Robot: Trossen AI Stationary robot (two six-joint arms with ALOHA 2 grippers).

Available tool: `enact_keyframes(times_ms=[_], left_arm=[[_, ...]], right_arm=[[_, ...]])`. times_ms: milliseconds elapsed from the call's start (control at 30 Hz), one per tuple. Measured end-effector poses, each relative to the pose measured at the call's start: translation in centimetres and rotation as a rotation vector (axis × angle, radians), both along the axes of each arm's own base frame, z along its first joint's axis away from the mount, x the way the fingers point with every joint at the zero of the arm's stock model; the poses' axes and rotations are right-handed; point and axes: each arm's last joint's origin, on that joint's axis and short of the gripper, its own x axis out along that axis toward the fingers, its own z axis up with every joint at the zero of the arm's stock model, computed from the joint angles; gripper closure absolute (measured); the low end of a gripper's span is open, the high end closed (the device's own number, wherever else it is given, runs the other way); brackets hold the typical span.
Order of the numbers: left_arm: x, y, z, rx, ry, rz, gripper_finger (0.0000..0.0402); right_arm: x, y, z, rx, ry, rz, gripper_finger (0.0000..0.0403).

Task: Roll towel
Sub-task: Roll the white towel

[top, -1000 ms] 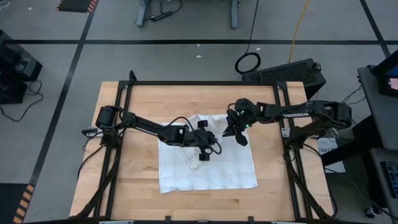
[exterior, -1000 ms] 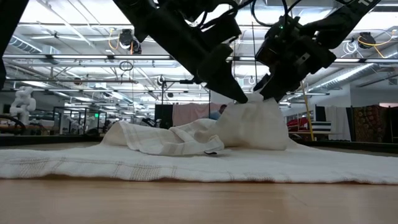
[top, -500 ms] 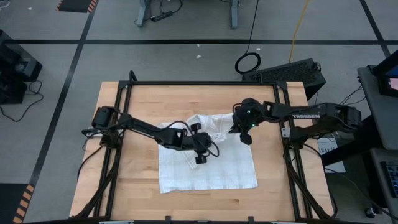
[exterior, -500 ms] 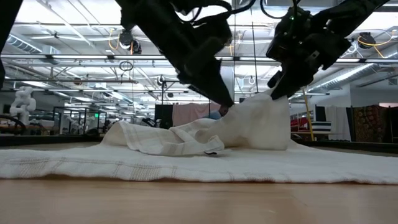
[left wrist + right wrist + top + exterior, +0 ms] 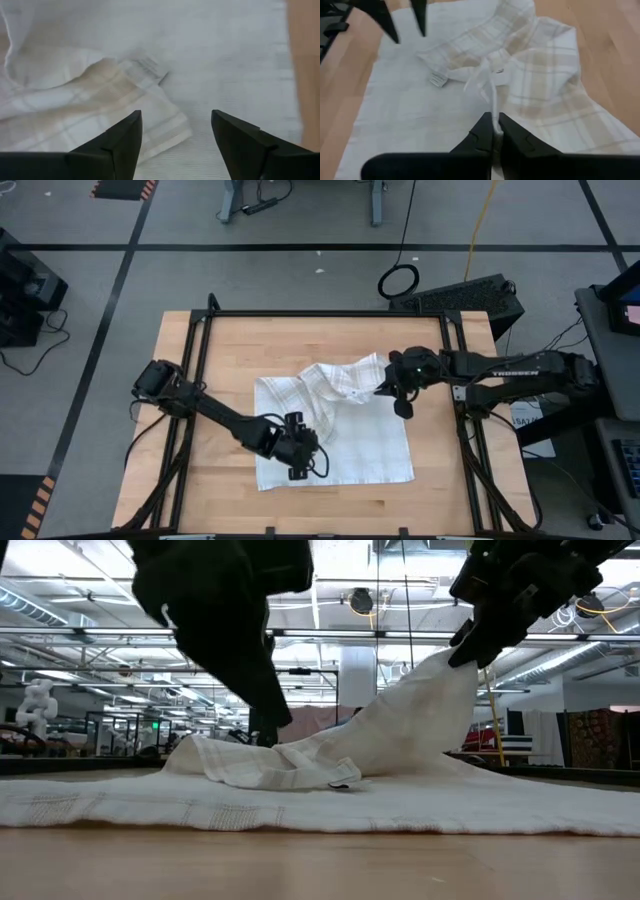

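The towel [image 5: 235,60] needs to be straightened for rolling, so next the robot's left gripper needs to grab the folded-over layer by its edge with the tag [image 5: 152,75].
The white check towel [image 5: 340,445] lies on the wooden table, its far part folded over and bunched. My right gripper [image 5: 381,388] is shut on that bunched part at the towel's far right and holds it up in a peak [image 5: 440,675]. My left gripper [image 5: 297,468] stands open above the towel's near left part, touching nothing. In the left wrist view it [image 5: 175,135] hangs over a folded-over corner [image 5: 150,125] and the small tag [image 5: 148,65]. It also shows far off in the right wrist view [image 5: 402,17]. My right gripper pinches a thin raised ridge of the towel's folded-over part [image 5: 494,107] between its two fingers; how many layers, I cannot tell. The fingers [image 5: 468,640] come slanting down from the table's right. The cloth runs taut from them down to the rest, which lies on the table.
A black frame [image 5: 205,320] runs round the table's sides. Bare wood shows beyond the towel at the far edge [image 5: 300,340], the left [image 5: 215,470] and the right [image 5: 435,450]. The room beyond the table fills the low view's background.
My left gripper has opened, let go of the towel's bunched part and drawn back toward the table's near edge and a little left. My right gripper has risen and gone toward the right edge, pulling the held fold up into a taller, tauter peak; the flat layer has stayed.
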Motion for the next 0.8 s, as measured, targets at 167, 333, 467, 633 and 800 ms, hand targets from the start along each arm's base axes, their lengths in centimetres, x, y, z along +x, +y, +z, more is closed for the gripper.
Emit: enact_keyframes(times_ms=[167,333,467,633,800], left_arm=[[-0.1,-0.7,-1.1,0.024,-0.01,-0.012,0.016],[0.1,-1.4,-2.6,0.042,0.005,-0.044,0.0192],[0.2,-1.4,-3.4,0.056,0.019,-0.014,0.0246],[0.2,-1.4,-3.8,0.07,0.03,-0.01,0.035],[0.1,-1.4,-3.8,0.069,0.035,-0.011,0.0389]], right_arm=[[-0.1,0.6,0.2,0.011,-0.009,0.014,0.0395],[-0.2,1.1,0.1,0.009,0.013,-0.009,0.0395],[-0.3,1.3,0.0,0.001,0.028,-0.031,0.0394],[-0.2,1.8,0.0,0.011,0.026,-0.047,0.0394],[-0.2,2.4,0.0,0.026,0.029,-0.06,0.0394]])
